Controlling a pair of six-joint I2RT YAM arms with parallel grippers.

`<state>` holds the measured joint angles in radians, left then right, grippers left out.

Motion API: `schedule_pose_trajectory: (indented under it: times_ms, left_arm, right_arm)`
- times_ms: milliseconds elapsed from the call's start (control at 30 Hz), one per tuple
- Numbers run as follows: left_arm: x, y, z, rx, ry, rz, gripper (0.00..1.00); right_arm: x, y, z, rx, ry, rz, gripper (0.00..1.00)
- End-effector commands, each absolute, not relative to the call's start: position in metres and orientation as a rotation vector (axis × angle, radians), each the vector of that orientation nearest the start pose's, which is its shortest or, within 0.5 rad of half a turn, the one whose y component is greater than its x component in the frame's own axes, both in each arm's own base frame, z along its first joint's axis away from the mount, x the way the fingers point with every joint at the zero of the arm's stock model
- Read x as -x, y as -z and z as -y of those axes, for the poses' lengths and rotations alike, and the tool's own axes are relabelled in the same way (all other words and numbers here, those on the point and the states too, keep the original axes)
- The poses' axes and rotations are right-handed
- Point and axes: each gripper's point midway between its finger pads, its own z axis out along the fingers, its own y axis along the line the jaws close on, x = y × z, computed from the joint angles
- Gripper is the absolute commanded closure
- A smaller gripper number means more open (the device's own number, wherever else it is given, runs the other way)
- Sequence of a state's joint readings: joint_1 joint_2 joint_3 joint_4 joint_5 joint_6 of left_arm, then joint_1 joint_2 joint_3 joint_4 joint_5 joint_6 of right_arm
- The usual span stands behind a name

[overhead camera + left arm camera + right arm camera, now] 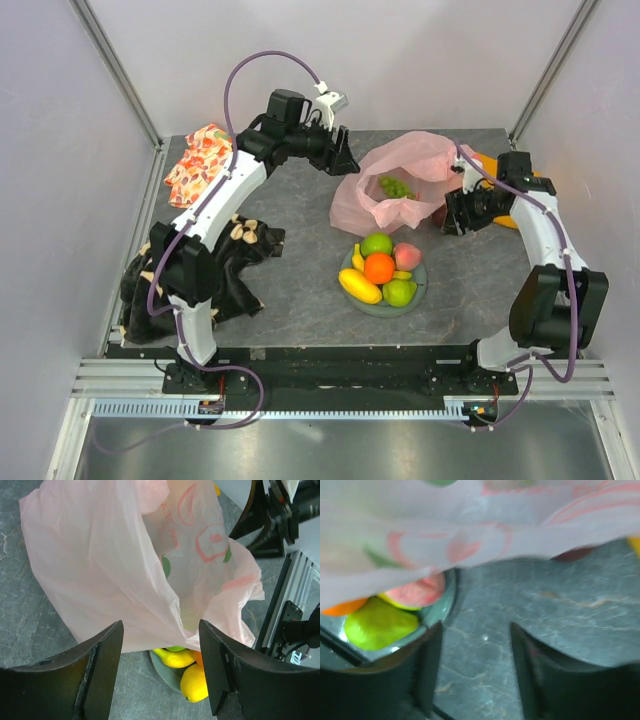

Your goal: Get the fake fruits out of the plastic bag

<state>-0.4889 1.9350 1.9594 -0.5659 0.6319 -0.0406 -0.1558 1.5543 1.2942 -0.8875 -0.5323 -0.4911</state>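
Observation:
The right gripper reaches the dark purple plum next and grips its round sides, so the plum's stem stays free for the left gripper to take.
The pink plastic bag (400, 180) lies crumpled behind the plate, and green grapes (395, 187) show through it. A dark plum (438, 214) lies at the bag's right edge. The grey plate (420, 288) holds a green apple (376, 243), a peach (407, 254), an orange (379, 268), a yellow mango (359, 286) and a green pear (399, 292). My left gripper (343, 160) is open and empty just left of the bag (115, 565). My right gripper (453, 213) is open and empty at the bag's right side, and the bag (470, 535) fills the top of its blurred view.
A floral fabric (198, 163) lies at the back left. A dark patterned cloth (235, 262) is heaped by the left arm. An orange cloth (497, 163) lies behind the right arm. Walls and a metal frame close in the table.

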Motion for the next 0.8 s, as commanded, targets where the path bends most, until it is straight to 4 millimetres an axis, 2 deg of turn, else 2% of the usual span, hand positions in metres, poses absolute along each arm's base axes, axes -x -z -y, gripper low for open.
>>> schedule_pose_trajectory:
  times_ms: [0,100,133,233,300,333,467,500,633,767]
  left_arm:
    - [-0.417,-0.310,0.345,-0.844,1.019,-1.872,0.31]
    - [-0.418,-0.305,0.346,-0.848,1.022,-1.881,0.31]
    - [-0.419,-0.304,0.346,-0.848,1.022,-1.884,0.31]
    - [-0.419,-0.299,0.345,-0.854,1.012,-1.892,0.31]
    - [-0.418,-0.295,0.343,-0.856,1.002,-1.903,0.31]
    - [-0.417,-0.292,0.342,-0.862,0.996,-1.909,0.32]
    - [-0.416,-0.286,0.337,-0.868,0.970,-1.925,0.32]
    - [-0.416,-0.283,0.336,-0.867,0.965,-1.932,0.32]
    - [-0.415,-0.280,0.334,-0.872,0.950,-1.941,0.32]
    - [-0.413,-0.277,0.332,-0.870,0.939,-1.952,0.32]
  right_arm:
    - [-0.312,-0.122,-0.031,0.525,-0.560,-2.554,0.22]
    - [-0.340,-0.110,-0.023,0.394,-0.479,-2.556,0.07]
    - [-0.358,-0.107,-0.022,0.378,-0.471,-2.543,0.06]
    - [-0.395,-0.100,-0.012,0.270,-0.430,-2.550,0.03]
    - [-0.412,-0.092,-0.007,0.244,-0.405,-2.554,0.02]
    - [-0.422,-0.096,-0.004,0.230,-0.391,-2.540,0.02]
    - [-0.441,-0.085,0.001,0.196,-0.371,-2.555,0.02]
    - [-0.442,-0.075,0.000,0.194,-0.385,-2.574,0.02]
    - [-0.454,-0.061,0.001,0.164,-0.374,-2.593,0.02]
    - [-0.454,-0.050,0.000,0.171,-0.381,-2.616,0.12]
